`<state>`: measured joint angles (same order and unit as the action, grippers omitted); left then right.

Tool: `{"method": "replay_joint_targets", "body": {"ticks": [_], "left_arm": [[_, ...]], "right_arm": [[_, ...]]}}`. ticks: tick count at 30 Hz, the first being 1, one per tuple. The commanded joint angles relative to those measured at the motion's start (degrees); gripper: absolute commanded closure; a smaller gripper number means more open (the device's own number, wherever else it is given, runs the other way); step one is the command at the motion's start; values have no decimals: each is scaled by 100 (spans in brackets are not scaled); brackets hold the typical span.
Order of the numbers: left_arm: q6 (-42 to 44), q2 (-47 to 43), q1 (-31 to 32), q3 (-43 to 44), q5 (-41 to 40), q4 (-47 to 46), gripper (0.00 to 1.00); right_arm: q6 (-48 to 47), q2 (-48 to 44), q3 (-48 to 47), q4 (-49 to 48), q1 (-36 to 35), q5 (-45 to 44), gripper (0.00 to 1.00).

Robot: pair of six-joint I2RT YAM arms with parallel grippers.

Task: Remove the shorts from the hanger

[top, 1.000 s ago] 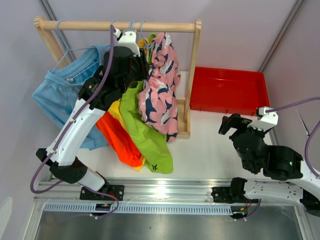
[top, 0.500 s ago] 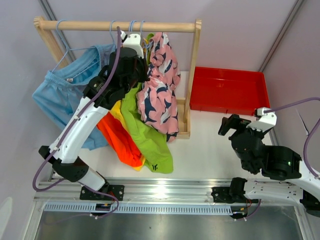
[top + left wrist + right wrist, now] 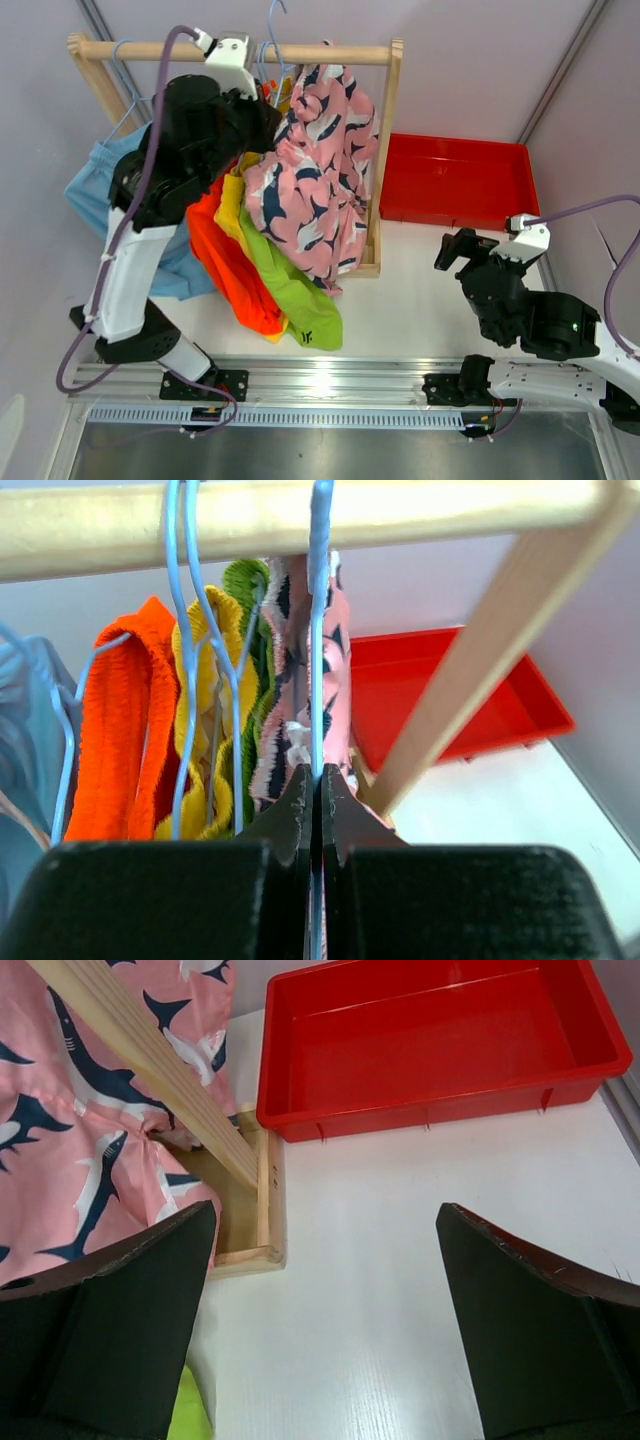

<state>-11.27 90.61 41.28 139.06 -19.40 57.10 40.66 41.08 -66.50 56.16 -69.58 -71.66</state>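
Note:
I should next use my right gripper to take the pink shorts off the hanger, and I should grab them by their tray-side edge for that.
Several shorts hang from the wooden rail on thin blue wire hangers: light blue, orange-red, yellow, lime green and pink with a navy pattern. My left gripper is up at the rail, shut on the blue hanger wire just in front of the pink shorts. That hanger's hook pokes above the rail. My right gripper hovers low over the white table, right of the rack. It is wide open and holds nothing.
A red tray sits at the back right, behind the right gripper. The rack's slanted upright and its wooden base frame stand between the shorts and the tray. Purple walls close in on both sides.
My left gripper closed on the hanger wire and rose to the rail. The pink shorts were drawn up and leftward, spreading over the green ones. The right arm barely moved.

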Motion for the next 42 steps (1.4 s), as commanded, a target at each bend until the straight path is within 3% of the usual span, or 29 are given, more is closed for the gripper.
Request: {"method": "replay_joint_targets", "body": {"ticks": [1,3,4,7,11,17,22,36,42], "left_arm": [[257,-770,-6,-221,848,-402,100],[265,-1105,20,-739,1374,-209,100],[292,-1603,29,-1515,1551,-191,100],[327,-2440,56,-2695,2535,-366,100],[309,-3530,82,-3587,3223,-245,100],[231,-3918,82,-3491,3529,109,100],[72,-4235,82,-3421,3882,47,100],[-86,-4640,109,-3526,4093,-24,100],[-165,-4649,109,-3562,4383,-173,100]], "right_arm": [[-295,32,-30,-447,24,-94,1],[-915,-12,-39,-859,24,125,1],[-1224,-99,-21,-1096,24,265,1],[-2403,-284,154,-2115,24,1178,1],[-3213,-294,120,-2908,24,2521,1],[-3838,830,-784,-2804,15,3596,1],[-4040,1525,-1076,-3102,-108,3527,1],[-4330,1359,-900,-4025,-205,3105,1],[-4418,1700,-742,-4587,-74,3746,1]]}}
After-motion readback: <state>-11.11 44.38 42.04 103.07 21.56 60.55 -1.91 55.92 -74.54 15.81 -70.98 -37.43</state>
